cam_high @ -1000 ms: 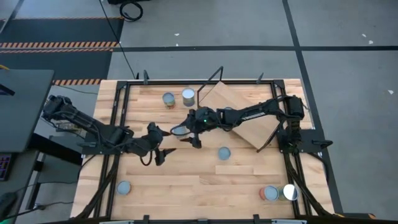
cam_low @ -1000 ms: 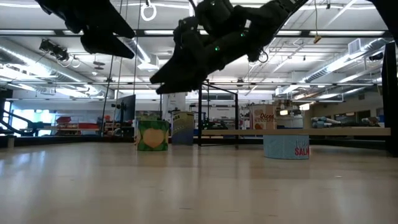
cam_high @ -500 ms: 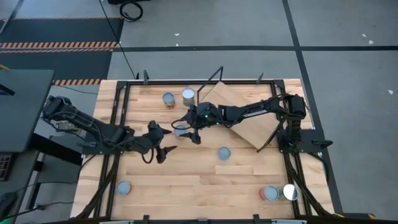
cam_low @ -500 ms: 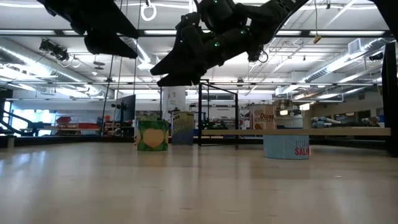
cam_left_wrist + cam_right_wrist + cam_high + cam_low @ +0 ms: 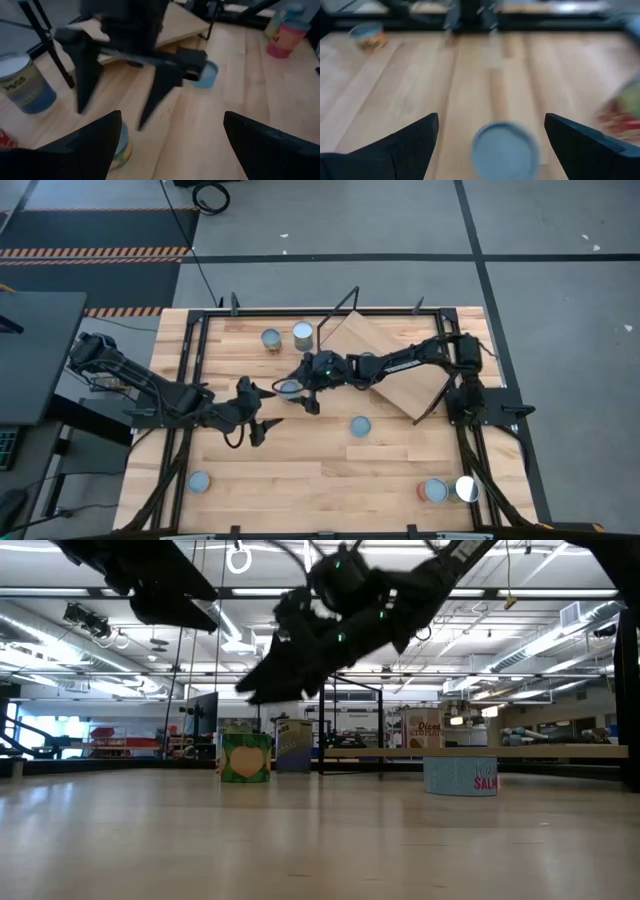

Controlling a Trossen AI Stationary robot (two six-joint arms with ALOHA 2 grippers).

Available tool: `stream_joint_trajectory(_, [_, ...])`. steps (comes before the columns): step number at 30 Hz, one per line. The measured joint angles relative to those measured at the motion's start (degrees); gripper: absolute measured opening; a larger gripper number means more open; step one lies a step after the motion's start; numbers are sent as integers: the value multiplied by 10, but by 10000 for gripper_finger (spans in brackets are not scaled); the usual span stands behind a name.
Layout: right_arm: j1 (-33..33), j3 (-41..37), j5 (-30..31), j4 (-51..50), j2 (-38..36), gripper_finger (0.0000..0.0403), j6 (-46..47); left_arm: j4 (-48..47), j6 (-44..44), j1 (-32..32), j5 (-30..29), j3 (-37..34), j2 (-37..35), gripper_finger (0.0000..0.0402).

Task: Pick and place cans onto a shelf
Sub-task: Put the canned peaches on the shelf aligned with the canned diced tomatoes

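Observation:
My right gripper still has to place the pale-blue-topped can on the shelf. It needs to take hold of the can by its round side next.
My right gripper hangs open over a can with a pale-blue top that stands upright on the tabletop left of centre. The right wrist view shows this can between my right gripper's spread fingers, with a gap on each side. In the low view the gripper is above the green-sided can. My left gripper waits open just to the left, raised off the table. The shelf, a light wooden board on a black wire frame, stands skewed at the far right.
Two cans stand at the far edge. A low can sits mid-table, one at the near left and two at the near right. A black frame edges the table.
My right gripper has sunk a little toward the green-sided can beneath it and stays open. The can has not moved.

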Motion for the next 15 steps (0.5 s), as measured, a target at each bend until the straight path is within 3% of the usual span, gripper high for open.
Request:
stream_joint_trajectory(8, [-6,39,-11,23,68,387,4,10,-16,0,-13,-28,0,357])
stream_joint_trajectory(15, [-5,109,8,-66,99,398,-8,13,-20,0,-14,-28,1,357])
